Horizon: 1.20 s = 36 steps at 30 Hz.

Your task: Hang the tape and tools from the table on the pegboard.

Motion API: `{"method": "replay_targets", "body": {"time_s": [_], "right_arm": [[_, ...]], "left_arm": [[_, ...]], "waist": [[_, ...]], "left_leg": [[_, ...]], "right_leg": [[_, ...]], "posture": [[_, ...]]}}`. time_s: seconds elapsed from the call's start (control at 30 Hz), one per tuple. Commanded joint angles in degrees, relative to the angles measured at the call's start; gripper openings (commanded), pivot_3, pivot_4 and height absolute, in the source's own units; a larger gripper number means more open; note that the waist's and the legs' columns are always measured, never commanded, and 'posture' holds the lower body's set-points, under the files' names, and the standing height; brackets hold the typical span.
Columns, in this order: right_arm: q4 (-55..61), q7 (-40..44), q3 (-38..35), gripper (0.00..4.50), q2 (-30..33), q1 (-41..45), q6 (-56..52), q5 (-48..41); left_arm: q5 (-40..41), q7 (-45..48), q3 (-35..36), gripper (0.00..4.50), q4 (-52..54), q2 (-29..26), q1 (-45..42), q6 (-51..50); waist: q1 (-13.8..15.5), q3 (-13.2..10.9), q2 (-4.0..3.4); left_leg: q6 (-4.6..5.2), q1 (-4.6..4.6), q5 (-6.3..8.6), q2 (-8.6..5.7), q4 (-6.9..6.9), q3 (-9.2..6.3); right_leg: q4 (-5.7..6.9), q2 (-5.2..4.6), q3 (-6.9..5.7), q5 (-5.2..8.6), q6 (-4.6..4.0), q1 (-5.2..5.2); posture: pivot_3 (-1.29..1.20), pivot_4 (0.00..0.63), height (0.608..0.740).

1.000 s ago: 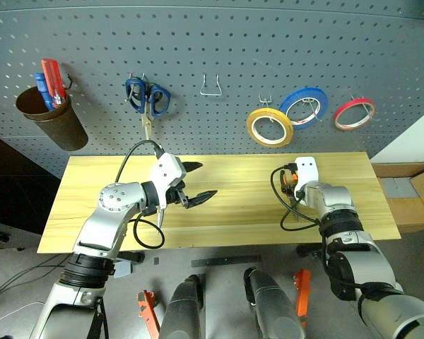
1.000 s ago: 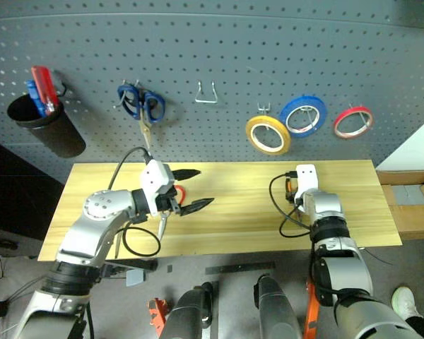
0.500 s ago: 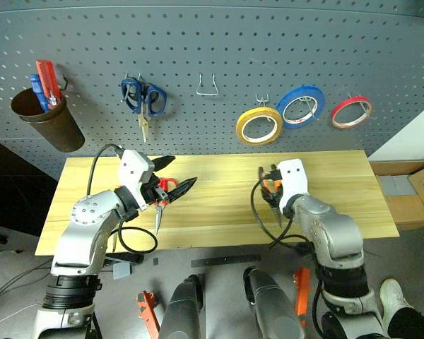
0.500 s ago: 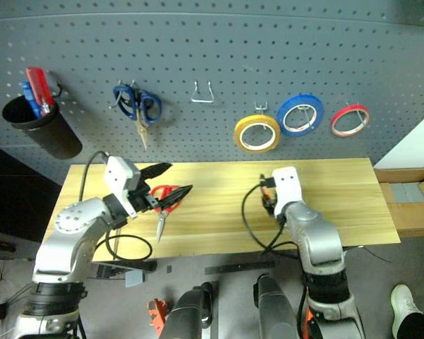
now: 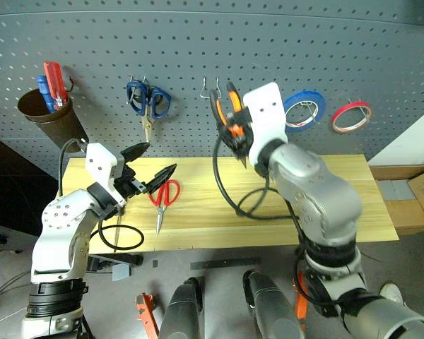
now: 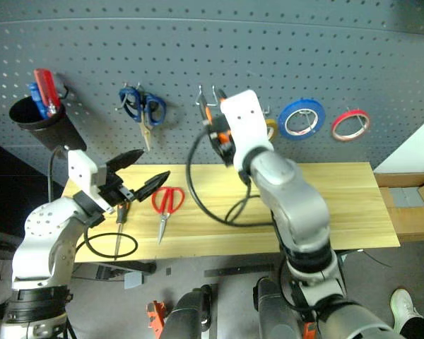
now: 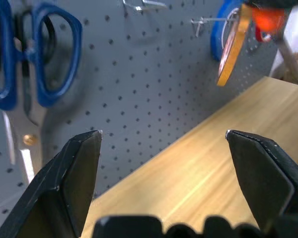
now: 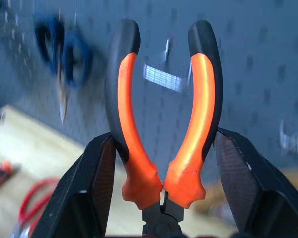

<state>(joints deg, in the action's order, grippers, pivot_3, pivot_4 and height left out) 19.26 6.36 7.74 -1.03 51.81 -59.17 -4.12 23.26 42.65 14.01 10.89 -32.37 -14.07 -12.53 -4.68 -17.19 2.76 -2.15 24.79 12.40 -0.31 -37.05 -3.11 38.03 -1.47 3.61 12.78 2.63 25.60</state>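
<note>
The orange handles of the small pliers are short of the wire hook and would drop if I opened now, so my right gripper should first move them about 7 cm toward the hook on the pegboard.
My right gripper [image 5: 228,133] is raised to the pegboard [image 5: 92,42], shut on the small pliers [image 8: 164,124], whose orange-and-black handles point up beside a bare wire hook [image 5: 210,85]. The yellow tape [image 7: 233,49] hangs on a peg, mostly hidden behind my right hand in the head views. Red-handled scissors [image 5: 162,196] lie flat on the table [image 5: 339,176]. To their left lies the slim screwdriver [image 6: 119,215]. My left gripper [image 5: 162,157] hovers open and empty above the table's left part, just above and left of the scissors.
Blue-handled scissors [image 5: 148,99] hang left of the bare hook. A blue tape ring [image 5: 304,107] and a red tape ring [image 5: 352,114] hang at the right. A brown cup [image 5: 53,116] with red and blue tools hangs at the far left.
My right arm has lifted the pliers from the table's right part up and left to the pegboard hook. My left gripper has drawn left and upward, uncovering the red scissors.
</note>
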Motion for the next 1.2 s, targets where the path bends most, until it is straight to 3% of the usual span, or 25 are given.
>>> {"method": "replay_targets", "body": {"time_s": [0.03, 0.23, 0.47, 0.77, 1.2], "right_arm": [[-5.92, -1.72, -4.32, 2.49, -2.07, 7.97, 8.62, -0.74], [-21.06, -3.91, -8.57, 2.49, -4.31, 19.73, 20.04, -1.37], [-33.69, -5.65, -7.78, 2.49, -5.24, 23.76, 34.75, 0.42], [-43.81, -6.41, -3.52, 2.49, -3.78, 18.99, 49.48, 6.45], [-44.01, -5.74, -0.58, 2.49, -4.23, 12.32, 47.30, 10.19]], "left_arm": [[1.59, -2.01, 0.49, 4.30, 4.82, 0.28, -0.86, -0.53], [2.73, -5.51, 0.37, 4.30, 7.37, 1.55, -1.89, -2.36], [2.15, -7.11, -0.23, 4.30, 6.07, 2.03, -3.77, -1.87], [0.35, -7.62, -3.32, 4.30, 3.02, 4.14, -7.82, -0.07], [-1.97, -9.29, -4.58, 4.30, -1.49, 5.93, -9.67, 1.71]], "waist": [[0.06, 0.15, 0.00], [0.07, 0.36, 0.05], [0.29, 0.48, 0.09], [0.89, 0.56, 0.12], [1.37, 0.56, 0.13]], "left_leg": [[0.00, 0.00, 0.00, 0.01, 0.00, 0.00], [0.00, 0.00, 0.00, 0.00, 0.03, 0.04], [0.00, 0.00, 0.00, 0.00, 0.06, 0.16], [-0.01, 0.00, 0.00, 0.00, 0.05, 0.20], [-0.05, 0.00, -0.04, 0.01, 0.02, 0.19]], "right_leg": [[0.01, 0.00, -0.02, 0.00, 0.00, 0.00], [0.01, -0.02, -0.02, 0.00, -0.01, 0.04], [0.02, -0.01, -0.06, 0.00, -0.01, 0.04], [0.06, 0.00, -0.06, 0.00, -0.01, 0.04], [0.09, 0.03, -0.06, -0.03, -0.05, 0.05]], "posture": [[-0.01, 0.206, 0.740], [0.00, 0.205, 0.740], [0.02, 0.203, 0.740], [0.03, 0.208, 0.740], [0.01, 0.214, 0.740]]}}
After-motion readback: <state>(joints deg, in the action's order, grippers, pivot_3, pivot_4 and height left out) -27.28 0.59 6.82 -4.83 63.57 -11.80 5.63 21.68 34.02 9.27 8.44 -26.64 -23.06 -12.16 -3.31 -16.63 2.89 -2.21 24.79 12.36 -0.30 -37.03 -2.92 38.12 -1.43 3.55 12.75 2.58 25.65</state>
